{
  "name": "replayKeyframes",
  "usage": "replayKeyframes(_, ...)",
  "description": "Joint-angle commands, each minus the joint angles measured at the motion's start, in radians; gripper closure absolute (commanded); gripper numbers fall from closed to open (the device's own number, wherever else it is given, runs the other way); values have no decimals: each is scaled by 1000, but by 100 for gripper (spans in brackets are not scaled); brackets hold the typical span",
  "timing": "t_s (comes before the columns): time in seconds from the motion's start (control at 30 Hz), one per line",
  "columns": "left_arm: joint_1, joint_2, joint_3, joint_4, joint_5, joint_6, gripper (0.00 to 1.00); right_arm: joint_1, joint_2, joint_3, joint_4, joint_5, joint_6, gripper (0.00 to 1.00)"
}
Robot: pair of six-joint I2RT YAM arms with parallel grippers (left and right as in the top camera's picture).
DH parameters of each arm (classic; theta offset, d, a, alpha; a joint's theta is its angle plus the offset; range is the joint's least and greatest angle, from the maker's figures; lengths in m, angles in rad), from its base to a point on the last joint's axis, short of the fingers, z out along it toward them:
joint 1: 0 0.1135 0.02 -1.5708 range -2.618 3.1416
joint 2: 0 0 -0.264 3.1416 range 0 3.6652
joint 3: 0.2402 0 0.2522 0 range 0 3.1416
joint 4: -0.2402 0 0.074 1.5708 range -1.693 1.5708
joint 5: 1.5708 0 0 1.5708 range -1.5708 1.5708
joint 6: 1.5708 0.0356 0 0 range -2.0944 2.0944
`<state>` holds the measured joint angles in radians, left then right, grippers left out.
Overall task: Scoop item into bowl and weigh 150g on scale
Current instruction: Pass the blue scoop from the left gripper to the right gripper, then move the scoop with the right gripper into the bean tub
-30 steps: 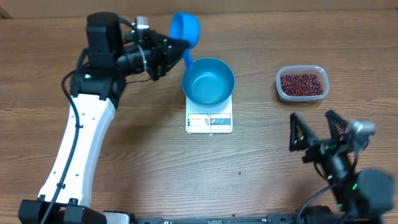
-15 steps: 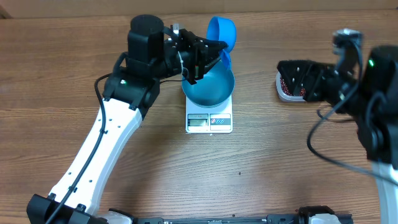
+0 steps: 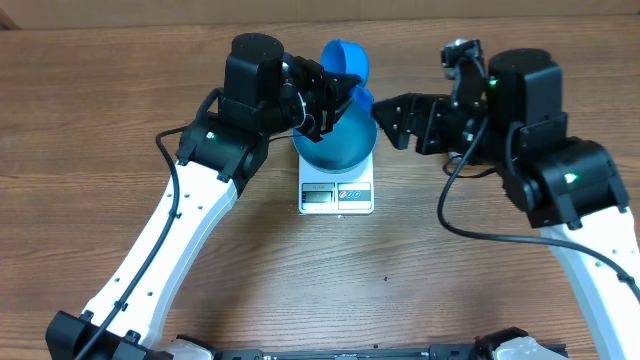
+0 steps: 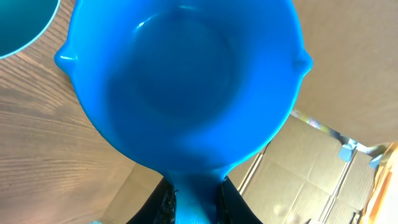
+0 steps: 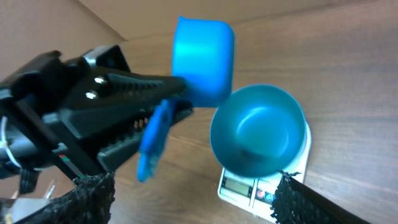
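Note:
I need to grab the scoop next with my right gripper by the handle's loose end (image 3: 363, 98) (image 5: 147, 164), beyond my left gripper. This leaves the cup free for the item.
My left gripper (image 3: 335, 95) (image 4: 194, 205) is shut on the handle of a small blue scoop (image 3: 346, 60) (image 4: 186, 81) (image 5: 202, 59). It holds the scoop above the back rim of the blue bowl (image 3: 335, 148) (image 5: 258, 130), and the cup shows nothing inside. The bowl stands on the white scale (image 3: 337, 195) (image 5: 249, 186), and its inside shows only blue. My right gripper (image 3: 388, 122) (image 5: 193, 199) hangs open just right of the bowl, pointing at it, with nothing between its fingers. The item is hidden in every view.
The bulk of my right arm (image 3: 530, 120) covers the table's back right. My left arm (image 3: 190, 200) slants across the left half of the wooden table (image 3: 420, 270). Cardboard boxes (image 4: 323, 162) stand beyond the table's far edge.
My right arm has risen from the front right and swung left to just right of the bowl. My left arm carried the scoop right, to above the bowl's back rim.

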<state>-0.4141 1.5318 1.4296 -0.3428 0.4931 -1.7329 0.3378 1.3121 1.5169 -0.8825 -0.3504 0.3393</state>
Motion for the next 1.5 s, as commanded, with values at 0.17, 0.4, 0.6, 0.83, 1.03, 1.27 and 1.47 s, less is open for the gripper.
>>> replayKeyframes(0.17, -20, 0, 8, 2, -32, 27, 96, 97, 51, 23, 51, 151, 98, 33)
replayKeyframes(0.4, -27, 0, 8, 3, -32, 27, 96, 97, 93, 23, 97, 152, 110, 49)
replayKeyframes(0.6, -34, 0, 8, 3, -32, 27, 96, 97, 116, 23, 133, 151, 110, 76)
replayKeyframes(0.83, -35, 0, 8, 2, -31, 27, 94, 97, 116, 23, 137, 151, 108, 96)
replayKeyframes(1.03, -34, 0, 8, 3, -58, 129, 21, 97, 116, 23, 132, 246, 101, 96)
replayKeyframes(1.27, -23, 0, 8, 3, -119, 658, 1, 74, 116, 83, 32, 267, -1, 97)
replayKeyframes(1.47, -16, 0, 8, 3, -114, 967, 0, -55, 134, 299, -231, 268, -51, 97)
